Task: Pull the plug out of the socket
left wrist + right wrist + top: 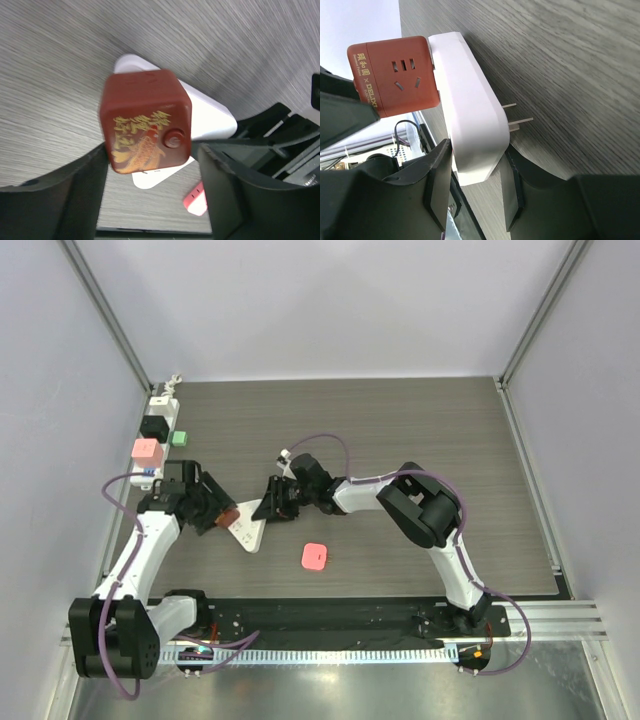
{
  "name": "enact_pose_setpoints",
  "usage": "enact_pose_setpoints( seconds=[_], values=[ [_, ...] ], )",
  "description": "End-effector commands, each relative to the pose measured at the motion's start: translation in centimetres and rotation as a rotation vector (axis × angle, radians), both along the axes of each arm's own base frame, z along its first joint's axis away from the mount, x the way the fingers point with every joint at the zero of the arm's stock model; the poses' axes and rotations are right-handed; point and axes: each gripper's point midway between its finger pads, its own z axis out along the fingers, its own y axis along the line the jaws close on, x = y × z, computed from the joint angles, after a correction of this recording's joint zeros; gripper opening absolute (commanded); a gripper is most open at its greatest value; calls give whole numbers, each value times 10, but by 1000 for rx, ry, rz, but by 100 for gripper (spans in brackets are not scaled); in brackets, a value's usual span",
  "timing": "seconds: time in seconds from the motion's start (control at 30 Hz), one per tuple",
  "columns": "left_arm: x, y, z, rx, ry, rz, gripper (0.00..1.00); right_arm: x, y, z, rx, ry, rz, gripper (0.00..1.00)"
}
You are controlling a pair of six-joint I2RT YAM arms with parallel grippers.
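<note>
My left gripper grabs the red-brown cube plug (229, 514) (145, 127) by its opposite sides next, free of the white adapter, to pull the plug off.
The socket, a long white power strip (162, 400), lies along the left edge with cubes plugged into it. Mid-table, a red-brown cube plug (229, 514) sits against one end of a white adapter body (248, 533) with bare metal prongs. My right gripper (272, 502) is shut on that white body (470, 110), one finger on each flat side. My left gripper (220, 510) stands open around the red-brown cube (145, 120). Its left finger is at the cube's side; its right finger (225, 185) stands slightly off it. The cube's outlet face (395, 75) shows in the right wrist view.
A loose pink cube plug (314, 556) lies on the table in front of both grippers, also seen as a pink corner (196, 200). On the strip sit a black cube (155, 426), a white one (180, 437) and a pink one (147, 451). Walls close in on three sides.
</note>
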Motion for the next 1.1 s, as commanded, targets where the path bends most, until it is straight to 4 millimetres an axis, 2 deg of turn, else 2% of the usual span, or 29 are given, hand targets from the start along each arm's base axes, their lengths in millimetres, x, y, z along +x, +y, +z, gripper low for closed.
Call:
enact_pose_setpoints(
  seconds=[0.0, 0.1, 0.5, 0.73, 0.83, 0.87, 0.97, 1.07],
  values=[
    [11, -17, 15, -56, -51, -74, 73, 9, -33, -68, -213, -5, -80, 1],
    [13, -16, 11, -50, -40, -71, 80, 9, -32, -67, -207, -9, -75, 1],
    [15, 4, -8, 39, 4, 21, 80, 7, -30, -65, -194, -12, -65, 1],
    [24, -3, -17, -6, 26, 25, 75, 7, -30, -66, -194, -14, -64, 1],
    [25, -3, -19, -1, 23, 12, 58, 9, -31, -65, -194, -17, -67, 1],
    [25, -4, -18, -4, 13, 5, 37, 8, -31, -66, -198, -19, -65, 1],
    [23, -9, -11, -24, -13, -18, 0, 13, -35, -67, -219, -34, -84, 1],
    [21, -16, -1, -55, -40, -61, 0, 16, -40, -70, -261, -48, -101, 1]
  ],
)
